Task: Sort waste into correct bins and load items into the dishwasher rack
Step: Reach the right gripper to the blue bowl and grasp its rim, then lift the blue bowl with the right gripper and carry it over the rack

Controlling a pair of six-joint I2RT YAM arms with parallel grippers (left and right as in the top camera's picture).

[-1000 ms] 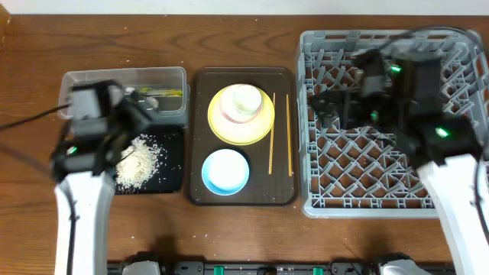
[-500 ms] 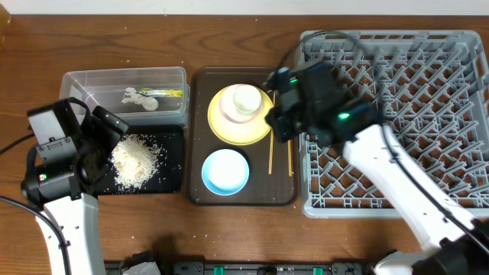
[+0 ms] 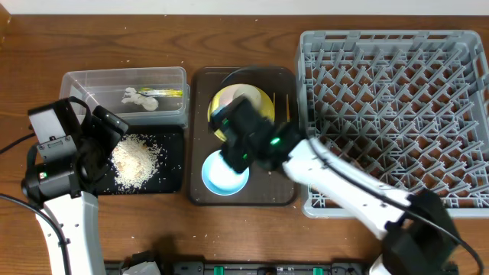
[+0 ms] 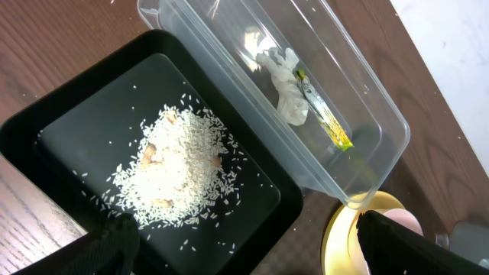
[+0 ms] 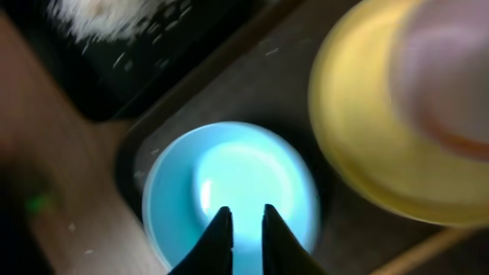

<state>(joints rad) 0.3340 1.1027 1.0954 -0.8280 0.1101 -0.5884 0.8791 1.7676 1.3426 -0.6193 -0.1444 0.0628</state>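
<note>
The robot's right gripper will load the bowl edgewise into the rack, so it will grab the pale blue bowl's rim [image 3: 219, 192] on the side away from the yellow plate [image 3: 267, 111].
The rice waste [image 3: 136, 160] [image 4: 179, 172] lies heaped in the black tray bin [image 3: 172, 183] [image 4: 260, 221]. The paper scrap [image 3: 136, 97] [image 4: 283, 84] and the yellow-green wrapper [image 3: 170, 93] [image 4: 325, 118] sit in the clear tub [image 3: 92, 80] [image 4: 367, 122]. My left gripper [image 3: 107, 149] [image 4: 252, 252] hangs wide open over the black tray, holding nothing. My right gripper [image 3: 231, 155] [image 5: 246, 210] hovers over the pale blue bowl [image 3: 221, 177] [image 5: 229, 176], jaws nearly together and empty. Beside it is the yellow plate [image 3: 267, 111] [image 5: 359, 153] carrying a white bowl [image 5: 443, 76]. The grey rack [image 3: 382, 114] stands at the right.
The dark brown serving tray [image 3: 244, 198] holds the plate and bowls between the bins and the rack. A chopstick [image 5: 412, 252] shows blurred at its right side. My right arm stretches diagonally across the rack's lower left corner.
My right arm has swung left from above the rack to above the blue bowl, and its jaws have closed. My left arm drew back slightly left, then held still.
</note>
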